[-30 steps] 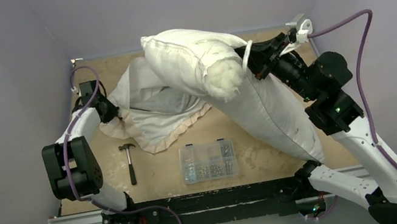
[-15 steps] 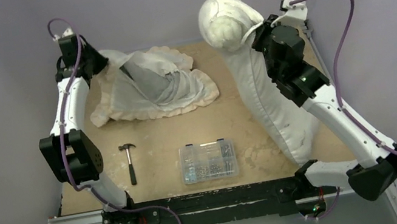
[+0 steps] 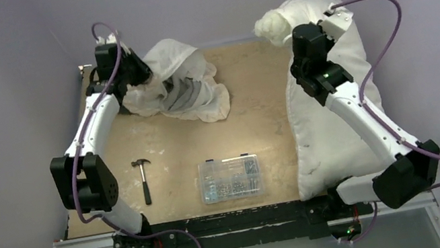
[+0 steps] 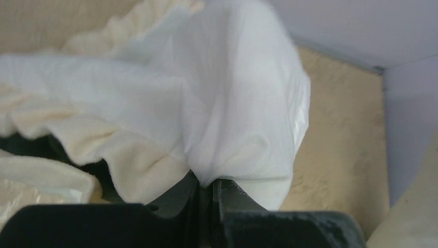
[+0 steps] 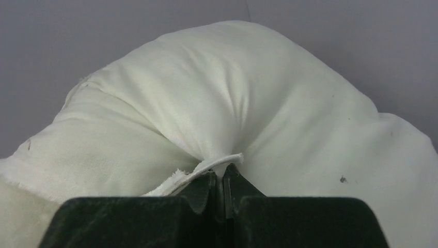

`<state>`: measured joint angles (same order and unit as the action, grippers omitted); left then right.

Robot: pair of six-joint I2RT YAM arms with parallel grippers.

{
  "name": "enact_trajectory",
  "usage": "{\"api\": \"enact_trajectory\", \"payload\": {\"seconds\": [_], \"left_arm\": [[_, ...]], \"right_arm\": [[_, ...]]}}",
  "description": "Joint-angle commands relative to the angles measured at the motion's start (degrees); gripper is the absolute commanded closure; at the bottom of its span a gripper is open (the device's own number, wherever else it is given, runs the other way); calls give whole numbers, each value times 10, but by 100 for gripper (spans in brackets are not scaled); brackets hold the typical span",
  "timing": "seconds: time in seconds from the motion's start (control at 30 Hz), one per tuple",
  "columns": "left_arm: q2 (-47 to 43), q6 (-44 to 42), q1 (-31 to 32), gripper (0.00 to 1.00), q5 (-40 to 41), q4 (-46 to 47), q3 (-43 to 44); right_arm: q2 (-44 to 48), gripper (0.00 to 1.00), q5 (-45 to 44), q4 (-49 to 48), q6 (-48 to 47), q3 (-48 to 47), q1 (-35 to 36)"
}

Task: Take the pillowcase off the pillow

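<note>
My right gripper should keep holding the pillow and lower about 8 cm before letting go, because the pillow's top end is raised above the table and would fall if I opened the gripper now.
The pillowcase (image 3: 180, 86) is a limp cream-white heap with a ruffled frill and grey folds at the table's far left. My left gripper (image 3: 144, 76) is shut on its white fabric; in the left wrist view (image 4: 209, 183) the cloth (image 4: 232, 103) is pinched between the closed jaws. The pillow (image 3: 333, 124) is plump and off-white and stands along the right side, apart from the pillowcase. My right gripper (image 3: 300, 31) is shut on a seam near its top end; in the right wrist view (image 5: 223, 175) the pillow (image 5: 217, 98) bulges above the closed jaws.
A small hammer (image 3: 143, 178) lies at the near left. A clear plastic box of small parts (image 3: 231, 178) sits near the front middle. Grey walls close the far, left and right sides. The arm bases and a metal rail (image 3: 221, 223) run along the near edge.
My left gripper has carried the pillowcase back and to the right into a tighter heap. My right gripper has swung the pillow to the right, away from the pillowcase, against the right wall.
</note>
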<state>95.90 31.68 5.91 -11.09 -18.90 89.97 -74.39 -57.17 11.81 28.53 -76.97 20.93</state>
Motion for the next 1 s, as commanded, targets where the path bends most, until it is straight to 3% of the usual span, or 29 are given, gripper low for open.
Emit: {"api": "enact_trajectory", "payload": {"seconds": [0.0,0.13,0.3,0.47,0.73,0.97], "left_arm": [[-42,-3,-6,92,18,-14,-129],[-95,-24,-6,81,20,-49,-199],[-189,-53,-6,59,42,-107,-254],[-303,-76,-6,41,79,-186,-273],[-438,-97,-6,30,153,-292,-222],[-483,-96,-3,25,282,-373,-165]], "right_arm": [[-41,99,51,-44,46,41,-1],[-60,91,102,-35,72,29,-1],[-50,55,140,-61,67,32,-2],[-30,31,147,-54,94,37,-2],[42,2,132,-9,135,47,-1],[185,1,101,25,159,79,-2]]}}
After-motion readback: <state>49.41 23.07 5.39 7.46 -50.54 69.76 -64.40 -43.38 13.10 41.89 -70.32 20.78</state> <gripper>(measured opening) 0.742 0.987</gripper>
